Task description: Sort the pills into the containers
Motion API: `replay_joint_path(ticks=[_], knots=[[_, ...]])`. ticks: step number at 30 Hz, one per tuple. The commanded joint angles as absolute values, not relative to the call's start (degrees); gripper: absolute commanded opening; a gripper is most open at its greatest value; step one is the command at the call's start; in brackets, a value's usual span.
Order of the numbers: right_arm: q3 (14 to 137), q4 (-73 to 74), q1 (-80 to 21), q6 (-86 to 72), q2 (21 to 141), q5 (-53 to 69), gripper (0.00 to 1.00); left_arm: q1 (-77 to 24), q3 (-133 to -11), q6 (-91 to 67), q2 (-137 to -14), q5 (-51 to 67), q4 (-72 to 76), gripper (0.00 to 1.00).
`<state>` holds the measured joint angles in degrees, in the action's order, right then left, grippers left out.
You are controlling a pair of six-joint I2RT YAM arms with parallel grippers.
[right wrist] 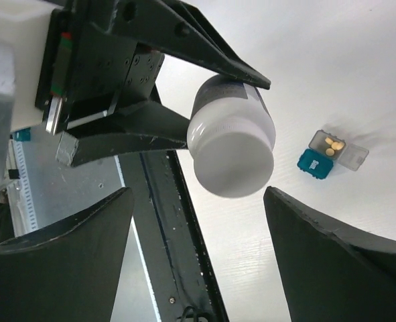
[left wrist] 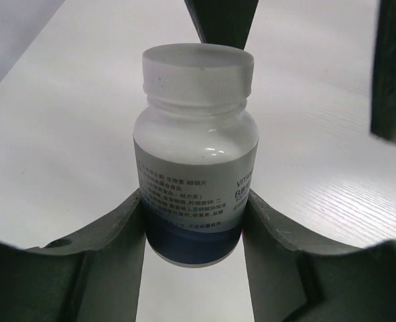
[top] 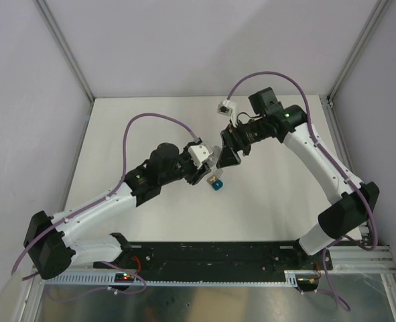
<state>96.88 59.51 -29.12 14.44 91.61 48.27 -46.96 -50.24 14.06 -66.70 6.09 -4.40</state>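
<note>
The robot's right gripper should grab the cap's side (right wrist: 228,125) next, so it can twist the bottle's white cap against the bottle's labelled body (right wrist: 218,90).
My left gripper (left wrist: 194,201) is shut on the lower body of a small white capped bottle (left wrist: 194,134) with a blue-banded label and holds it above the table. My right gripper (right wrist: 198,194) is open, with its fingers on either side of the bottle's cap (right wrist: 232,155) and apart from it. The containers (right wrist: 316,163), a joined teal and grey pair, lie on the table beyond the bottle. The grey one is open and holds yellow pills (right wrist: 333,143). In the top view both grippers, left (top: 203,172) and right (top: 226,157), meet just above the containers (top: 216,183).
The white table (top: 285,194) is walled on three sides. A black base rail (top: 218,255) runs along its near edge, and it also shows in the right wrist view (right wrist: 177,228) under the bottle.
</note>
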Motion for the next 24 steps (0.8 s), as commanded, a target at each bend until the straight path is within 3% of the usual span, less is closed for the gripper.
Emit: replay_joint_path(ticks=[1, 5, 11, 24], knots=[[95.34, 60.98, -28.30, 19.21, 85.92, 46.41, 0.84, -45.01, -51.53, 14.21, -64.42, 14.57, -2.87, 0.00], [93.96, 60.64, -28.66, 24.46, 81.45, 44.06, 0.84, -42.34, -52.58, 13.47, -63.74, 31.44, -6.07, 0.00], [91.19, 59.79, -31.00, 33.41, 75.31, 41.12, 0.85, -40.81, -54.00, 12.69, -63.98, 45.34, -9.64, 0.00], [90.23, 59.59, -39.54, 37.21, 73.73, 39.16, 0.85, -40.32, -55.84, 12.83, -66.19, 52.19, -12.95, 0.00]])
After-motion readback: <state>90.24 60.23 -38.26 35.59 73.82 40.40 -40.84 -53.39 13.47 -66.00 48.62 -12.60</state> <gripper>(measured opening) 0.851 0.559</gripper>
